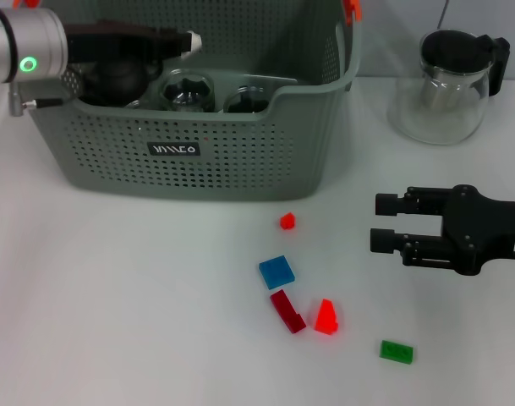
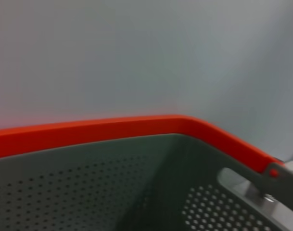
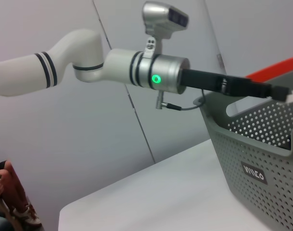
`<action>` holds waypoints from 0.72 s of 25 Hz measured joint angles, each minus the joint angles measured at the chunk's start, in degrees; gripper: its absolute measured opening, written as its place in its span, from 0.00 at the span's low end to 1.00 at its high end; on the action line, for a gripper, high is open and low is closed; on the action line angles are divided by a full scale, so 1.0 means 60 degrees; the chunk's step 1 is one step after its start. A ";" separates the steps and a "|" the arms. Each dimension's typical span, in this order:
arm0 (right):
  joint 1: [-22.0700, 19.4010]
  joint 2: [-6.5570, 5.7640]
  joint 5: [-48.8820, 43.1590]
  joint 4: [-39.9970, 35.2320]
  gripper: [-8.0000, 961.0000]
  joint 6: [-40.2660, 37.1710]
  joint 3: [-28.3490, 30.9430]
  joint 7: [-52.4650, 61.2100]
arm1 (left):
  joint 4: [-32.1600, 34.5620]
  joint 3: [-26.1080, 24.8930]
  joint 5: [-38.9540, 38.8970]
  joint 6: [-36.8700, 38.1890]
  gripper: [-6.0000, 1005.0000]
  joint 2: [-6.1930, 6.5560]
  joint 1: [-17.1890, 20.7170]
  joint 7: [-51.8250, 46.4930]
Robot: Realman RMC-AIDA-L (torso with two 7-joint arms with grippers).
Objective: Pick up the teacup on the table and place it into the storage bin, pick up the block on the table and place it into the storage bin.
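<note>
My left gripper releases the piece now. The white piece (image 1: 193, 42) is over the storage bin's interior (image 1: 240, 63), within the bin's rim, so the piece would come to rest inside.
The grey perforated storage bin (image 1: 240, 173) stands at the back left; it also shows in the left wrist view (image 2: 88, 192) and the right wrist view (image 3: 261, 159). Two glass teacups (image 1: 186, 91) lie inside it. No teacup shows on the table. My left gripper (image 1: 177, 41) hovers over the bin's left part, also seen in the right wrist view (image 3: 281, 92). Loose blocks lie on the table: a small red one (image 1: 287, 221), a blue one (image 1: 276, 271), a dark red one (image 1: 287, 310), a red one (image 1: 326, 316) and a green one (image 1: 396, 351). My right gripper (image 1: 375, 222) is open and empty, right of the blocks.
A glass pitcher with a black lid (image 1: 447, 85) stands at the back right. The bin's orange handle clip (image 1: 352, 8) shows at its right rim. Bare white table lies in front of the bin on the left.
</note>
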 joint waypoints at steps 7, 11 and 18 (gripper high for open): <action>-0.0036 0.0010 -0.0020 0.0000 0.68 -0.0004 0.0038 0.0013 | 0.1096 -0.0220 -0.0647 0.0494 0.34 -0.0234 0.0638 -0.0139; -0.0081 -0.0004 -0.0004 0.0000 0.68 -0.0025 0.0046 0.0002 | 0.1357 -0.0894 -0.1763 0.2694 0.48 -0.0276 0.1571 0.1138; 0.0019 -0.0035 -0.0018 0.0000 0.69 0.0007 0.0103 0.0080 | 0.1076 -0.1985 -0.1978 0.5680 0.69 -0.0955 0.3626 0.5422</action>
